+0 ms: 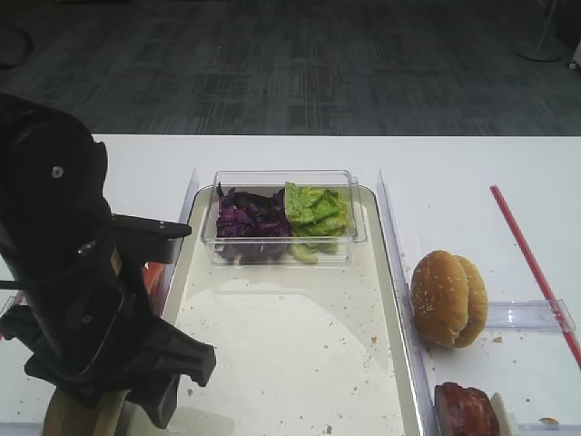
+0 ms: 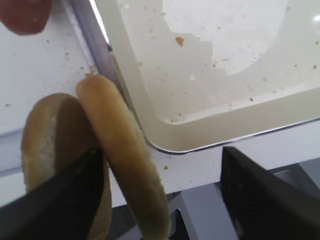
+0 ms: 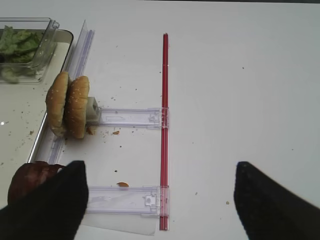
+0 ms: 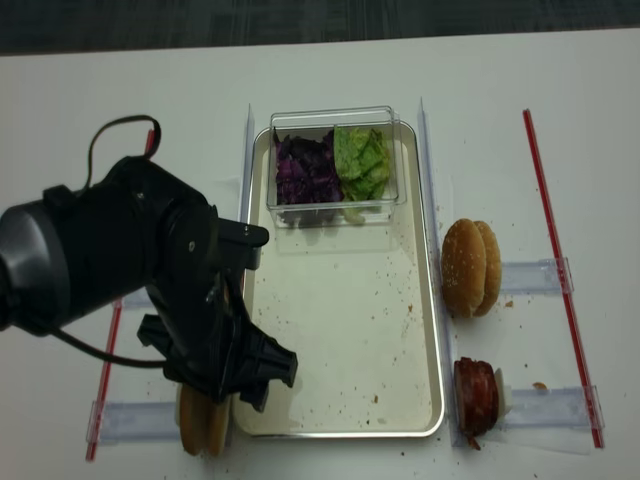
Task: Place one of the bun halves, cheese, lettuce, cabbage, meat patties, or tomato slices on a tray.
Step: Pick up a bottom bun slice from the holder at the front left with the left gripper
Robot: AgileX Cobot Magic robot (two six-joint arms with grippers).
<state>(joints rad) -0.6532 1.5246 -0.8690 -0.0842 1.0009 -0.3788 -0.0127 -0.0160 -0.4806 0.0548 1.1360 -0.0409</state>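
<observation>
The bun half nearer the tray has the other close against its side, and my left gripper will next pinch that nearer half by its exposed upper edge [image 4: 216,426].
In the left wrist view two thin bun halves [image 2: 125,155] stand on edge on the table, just off the silver tray's [image 2: 225,135] near left corner. My left gripper [image 2: 160,200] is open around the nearer half: one finger sits between the two halves and the other is well clear on the right. My right gripper [image 3: 160,200] is open over bare table with nothing held. Cabbage [image 1: 250,218] and lettuce [image 1: 316,211] fill a clear box on the tray. Meat patties [image 4: 476,392] stand right of the tray. A red tomato slice [image 2: 25,15] shows left of it. Cheese is out of view.
Two seeded bun tops [image 4: 470,268] stand on edge right of the tray. Clear plastic holders [image 3: 130,200] and a red strip [image 3: 164,125] lie on the white table. The left arm [image 4: 150,280] hides the tray's left rim. Crumbs speckle the tray floor [image 1: 290,345].
</observation>
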